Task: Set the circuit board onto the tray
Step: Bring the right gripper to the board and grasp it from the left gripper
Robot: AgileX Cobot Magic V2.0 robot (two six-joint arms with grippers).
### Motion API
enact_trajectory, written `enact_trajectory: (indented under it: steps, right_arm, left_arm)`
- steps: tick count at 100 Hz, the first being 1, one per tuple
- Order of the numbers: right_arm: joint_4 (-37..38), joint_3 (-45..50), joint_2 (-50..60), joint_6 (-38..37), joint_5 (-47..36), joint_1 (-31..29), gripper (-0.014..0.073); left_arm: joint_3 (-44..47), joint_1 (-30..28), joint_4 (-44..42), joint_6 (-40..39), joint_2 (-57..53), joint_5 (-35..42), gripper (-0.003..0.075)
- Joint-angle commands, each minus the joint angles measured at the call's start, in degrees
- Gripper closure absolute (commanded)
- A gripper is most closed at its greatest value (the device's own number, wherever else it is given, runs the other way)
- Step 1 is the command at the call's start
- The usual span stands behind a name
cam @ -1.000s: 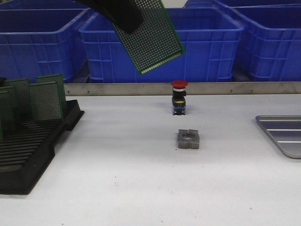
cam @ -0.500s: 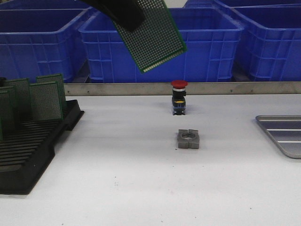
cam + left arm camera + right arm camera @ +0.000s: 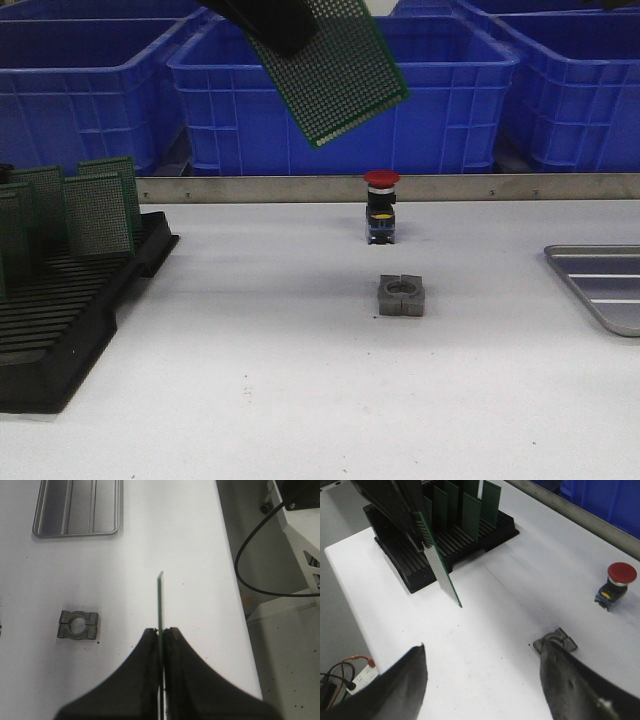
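Observation:
My right gripper is to grab the circuit board next by its free side edge (image 3: 383,52), because my left gripper's fingertips already cover the opposite side of the board.
My left gripper (image 3: 278,22) is shut on a green perforated circuit board (image 3: 342,78) and holds it tilted, high above the table, left of centre. In the left wrist view the jaws (image 3: 161,630) pinch the board's thin edge (image 3: 159,597). The grey metal tray (image 3: 598,288) lies at the table's right edge, partly cut off; it also shows in the left wrist view (image 3: 77,507), empty. My right gripper (image 3: 482,652) is open and empty over the table. Its view shows the held board (image 3: 440,567) and the left gripper (image 3: 395,505).
A black slotted rack (image 3: 70,310) with several upright green boards stands at the left. A red push-button (image 3: 381,205) and a grey metal clamp block (image 3: 402,296) sit mid-table. Big blue bins (image 3: 450,110) stand behind a metal rail (image 3: 500,187).
My left gripper has carried the circuit board a little to the right and slightly up. My right gripper has moved sideways and opened.

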State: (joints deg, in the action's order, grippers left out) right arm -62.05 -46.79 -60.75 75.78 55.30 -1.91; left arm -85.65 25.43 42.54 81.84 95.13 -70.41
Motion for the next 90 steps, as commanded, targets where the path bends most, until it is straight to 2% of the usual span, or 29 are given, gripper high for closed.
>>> enact_trajectory:
  steps: [1, 30, 64, 71, 90]
  right_arm:
    - [-5.2, -3.7, -3.3, 5.5, 0.8, 2.0, 0.0086]
    - [-5.2, -11.1, -14.9, 7.3, 0.3, 10.6, 0.0086]
    - [-5.2, -14.9, -22.5, 7.3, 0.2, 16.7, 0.0097]
    - [-5.2, -14.9, -23.0, 7.3, 0.2, 17.7, 0.0161]
    - [-5.2, -15.1, -23.0, 7.3, 0.4, 18.3, 0.0438]
  left_arm:
    - [-1.5, 0.5, 3.9, -0.7, -2.6, -2.6, 0.0739]
    - [-1.5, 0.5, 3.9, -0.7, -2.6, -2.6, 0.0739]
    - [-1.5, 0.5, 3.9, -0.7, -2.6, -2.6, 0.0739]
    - [-1.5, 0.5, 3.9, -0.7, -2.6, -2.6, 0.0739]
    - [-1.5, 0.5, 3.9, -0.7, -2.6, -2.6, 0.0739]
